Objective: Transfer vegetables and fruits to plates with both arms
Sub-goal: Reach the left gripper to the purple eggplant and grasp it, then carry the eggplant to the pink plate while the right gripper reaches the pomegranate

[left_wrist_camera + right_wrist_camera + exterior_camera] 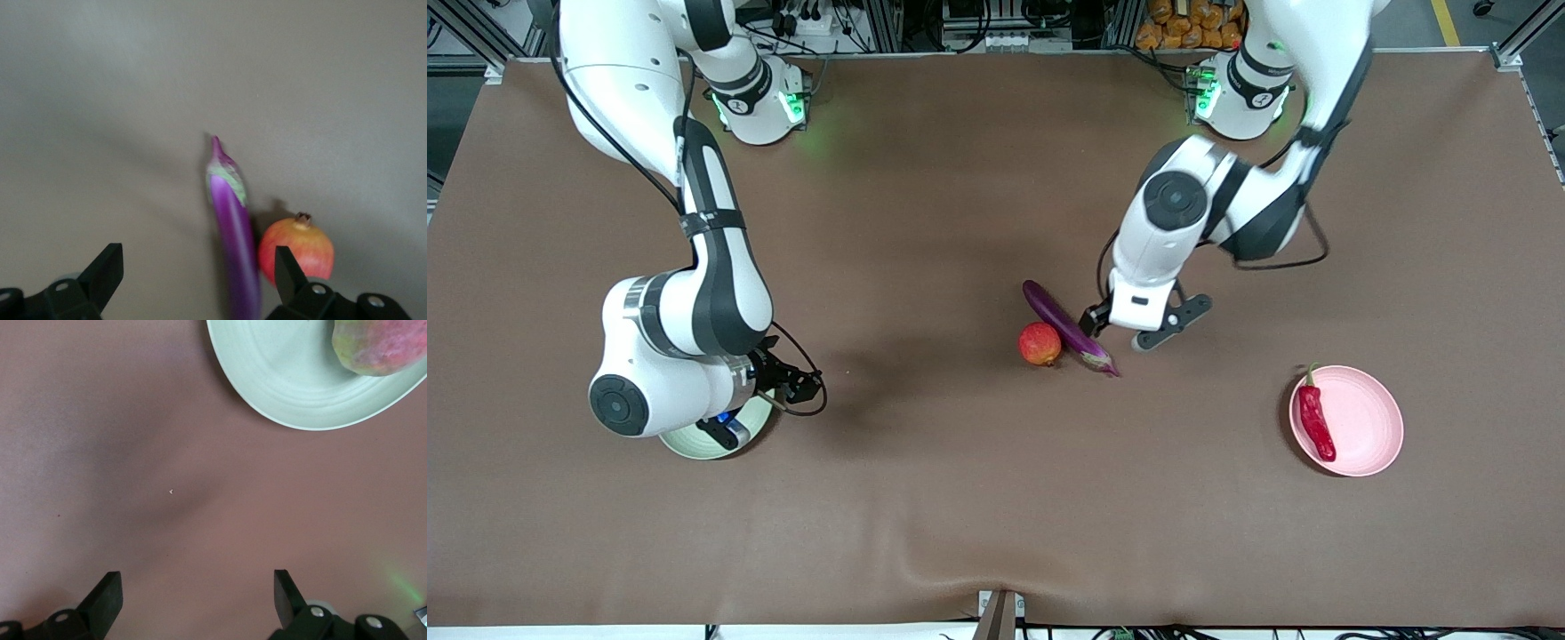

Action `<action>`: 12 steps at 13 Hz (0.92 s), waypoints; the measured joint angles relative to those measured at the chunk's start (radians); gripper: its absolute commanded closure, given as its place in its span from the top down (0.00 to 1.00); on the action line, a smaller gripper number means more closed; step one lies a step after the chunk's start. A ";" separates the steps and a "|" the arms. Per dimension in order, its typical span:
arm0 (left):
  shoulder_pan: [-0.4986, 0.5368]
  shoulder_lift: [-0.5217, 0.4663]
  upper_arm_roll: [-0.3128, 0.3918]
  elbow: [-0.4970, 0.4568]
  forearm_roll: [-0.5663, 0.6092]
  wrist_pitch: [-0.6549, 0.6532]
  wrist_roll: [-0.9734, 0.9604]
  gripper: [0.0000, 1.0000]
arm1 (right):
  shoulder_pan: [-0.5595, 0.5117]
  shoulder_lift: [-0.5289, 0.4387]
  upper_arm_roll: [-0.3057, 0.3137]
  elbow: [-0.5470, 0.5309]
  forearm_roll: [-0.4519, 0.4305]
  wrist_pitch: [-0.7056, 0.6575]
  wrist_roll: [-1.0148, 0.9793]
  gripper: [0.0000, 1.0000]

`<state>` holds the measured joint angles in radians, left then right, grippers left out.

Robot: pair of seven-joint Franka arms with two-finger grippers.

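My left gripper grabs the eggplant by its purple body below the green cap [1064, 322] next, to transfer the eggplant to the pink plate [1369, 444].
A purple eggplant [1067, 327] [230, 220] lies mid-table with a red-orange fruit [1040, 344] [297, 247] touching it on the side toward the right arm's end. My left gripper [1100, 322] [198, 260] hangs open just above the eggplant. The eggplant runs between its fingers, close to one of them. A red chili [1316, 422] lies on the pink plate [1369, 444]. My right gripper [198, 583] is open and empty over bare cloth beside the green plate [694, 447] [280, 380]. A mango [380, 347] rests on that plate and is hidden by the arm in the front view.
A brown cloth [960, 498] covers the table and has a wrinkle at the edge nearest the front camera. Both arm bases [760, 107] [1240, 102] stand along the edge farthest from that camera.
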<state>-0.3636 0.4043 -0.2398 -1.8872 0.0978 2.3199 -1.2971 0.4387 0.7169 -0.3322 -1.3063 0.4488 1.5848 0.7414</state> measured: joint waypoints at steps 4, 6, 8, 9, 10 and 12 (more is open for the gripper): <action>-0.015 0.109 0.012 0.002 -0.018 0.111 -0.139 1.00 | 0.001 0.000 0.000 0.000 0.005 0.000 0.016 1.00; -0.015 0.137 0.013 0.003 -0.019 0.139 -0.168 1.00 | 0.007 0.000 0.003 0.000 0.022 0.000 0.045 1.00; -0.016 0.156 0.018 0.004 -0.019 0.159 -0.187 1.00 | 0.020 0.000 0.005 0.000 0.030 0.001 0.080 1.00; -0.019 0.165 0.026 0.004 -0.019 0.172 -0.195 1.00 | 0.027 0.000 0.006 0.000 0.033 0.003 0.098 1.00; -0.024 0.176 0.032 0.004 -0.019 0.185 -0.198 0.88 | 0.037 0.000 0.007 0.000 0.035 0.009 0.118 1.00; -0.031 0.198 0.037 0.005 -0.019 0.205 -0.201 0.58 | 0.058 0.000 0.007 0.000 0.036 0.025 0.158 1.00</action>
<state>-0.3948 0.6020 -0.2023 -1.8827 0.0786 2.5246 -1.4978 0.4964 0.7174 -0.3248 -1.3067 0.4844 1.6094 0.8995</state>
